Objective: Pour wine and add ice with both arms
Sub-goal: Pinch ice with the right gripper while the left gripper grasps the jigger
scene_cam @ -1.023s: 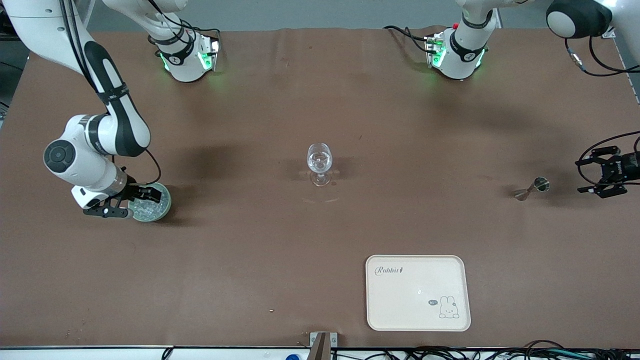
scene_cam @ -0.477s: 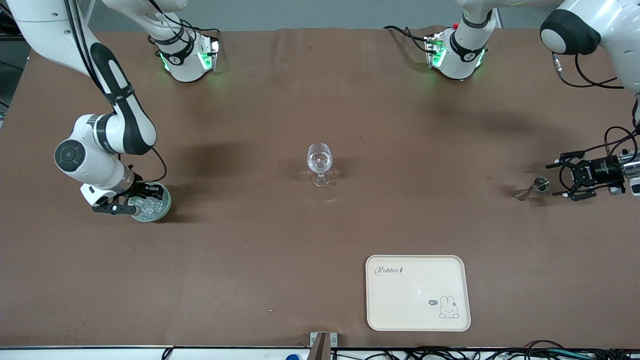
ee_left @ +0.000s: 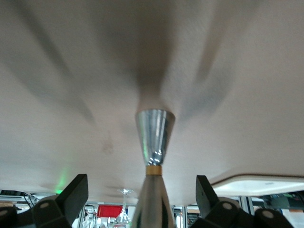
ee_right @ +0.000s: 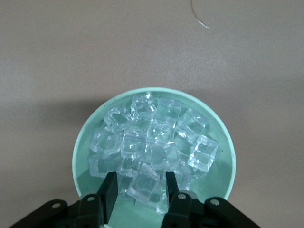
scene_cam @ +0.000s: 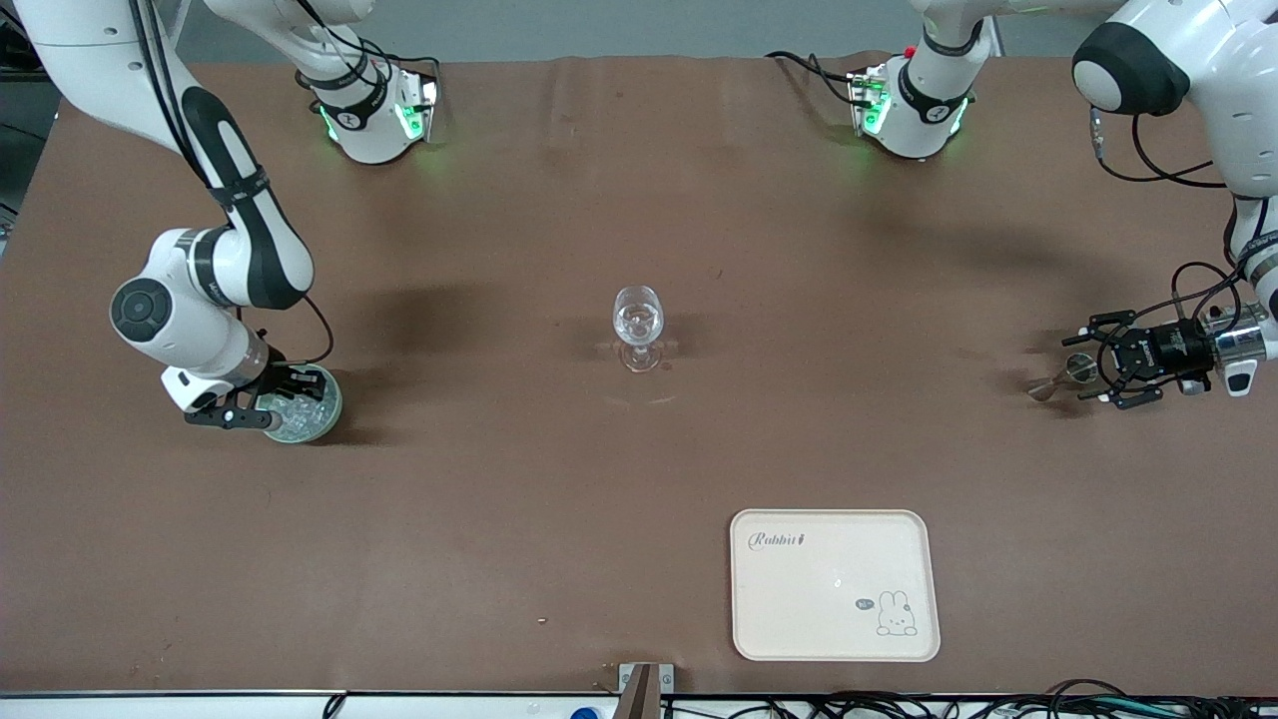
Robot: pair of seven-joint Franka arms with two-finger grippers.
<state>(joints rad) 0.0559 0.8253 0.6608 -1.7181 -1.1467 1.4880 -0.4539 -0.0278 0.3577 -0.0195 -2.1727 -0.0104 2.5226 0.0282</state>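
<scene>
The left gripper takes hold of the steel jigger by its narrow banded middle (scene_cam: 1060,379) next, to pour the wine into the glass (scene_cam: 638,322).
A green bowl (scene_cam: 324,407) of clear ice (scene_cam: 300,411) sits at the right arm's end of the table. In the right wrist view the bowl (ee_right: 80,142) is full of ice (ee_right: 156,137). My right gripper (scene_cam: 283,404) (ee_right: 140,179) reaches into it, closing, with its fingers on either side of one cube (ee_right: 146,186) and small gaps showing. A steel jigger (scene_cam: 1060,379) (ee_left: 155,130) stands at the left arm's end. My left gripper (scene_cam: 1091,367) (ee_left: 141,184) is open around it. The wine glass (scene_cam: 638,322) stands mid-table.
A cream tray (scene_cam: 834,619) with a rabbit print lies nearer to the front camera than the glass, toward the left arm's end; its edge shows in the left wrist view (ee_left: 266,183). Cables run along the table's front edge.
My left gripper has moved in along the table to the jigger, and its open fingers now stand around it. My right gripper shifted slightly over the bowl, and is now closing.
</scene>
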